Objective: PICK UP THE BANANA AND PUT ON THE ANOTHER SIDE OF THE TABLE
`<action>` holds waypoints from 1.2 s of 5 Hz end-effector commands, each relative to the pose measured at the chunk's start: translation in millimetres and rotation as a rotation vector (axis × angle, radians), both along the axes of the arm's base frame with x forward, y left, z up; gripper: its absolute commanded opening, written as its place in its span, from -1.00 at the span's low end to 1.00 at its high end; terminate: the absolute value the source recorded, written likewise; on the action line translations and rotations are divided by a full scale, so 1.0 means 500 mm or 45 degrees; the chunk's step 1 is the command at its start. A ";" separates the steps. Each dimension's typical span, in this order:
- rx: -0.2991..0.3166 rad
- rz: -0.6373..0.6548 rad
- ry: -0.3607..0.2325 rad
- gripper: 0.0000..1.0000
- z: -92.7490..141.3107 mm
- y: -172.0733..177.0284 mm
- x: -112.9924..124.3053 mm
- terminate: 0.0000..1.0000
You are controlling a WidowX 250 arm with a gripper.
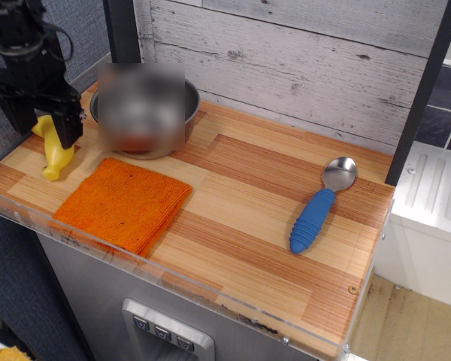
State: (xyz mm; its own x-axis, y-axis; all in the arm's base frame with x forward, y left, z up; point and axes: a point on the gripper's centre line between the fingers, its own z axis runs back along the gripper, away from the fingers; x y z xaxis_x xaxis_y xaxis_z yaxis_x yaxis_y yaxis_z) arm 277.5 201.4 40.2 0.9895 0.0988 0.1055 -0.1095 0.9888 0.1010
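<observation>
I'll carry the banana across the table by its thick end [48, 135].
The yellow toy banana [55, 156] lies at the far left of the striped wooden table [240, 188], stem end toward the front edge. My black gripper [45, 125] hangs right over the banana's thick back end. Its two fingers [69, 125] stand apart on either side of the banana, so the jaws are open. The gripper hides only part of the banana's upper half, which shows between the fingers.
A metal bowl [143, 109], blurred in this view, stands just right of the gripper. An orange cloth [124, 203] lies in front of the bowl. A blue-handled spoon [319, 207] lies at the right. A clear acrylic rim [173, 274] runs along the front edge.
</observation>
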 end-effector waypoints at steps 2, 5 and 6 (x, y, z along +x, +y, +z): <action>0.027 -0.001 0.021 -1.00 -0.030 -0.028 0.045 -1.00; 0.077 0.125 -0.020 -1.00 0.110 -0.043 -0.001 -1.00; 0.082 0.081 -0.096 -1.00 0.208 -0.082 -0.011 -1.00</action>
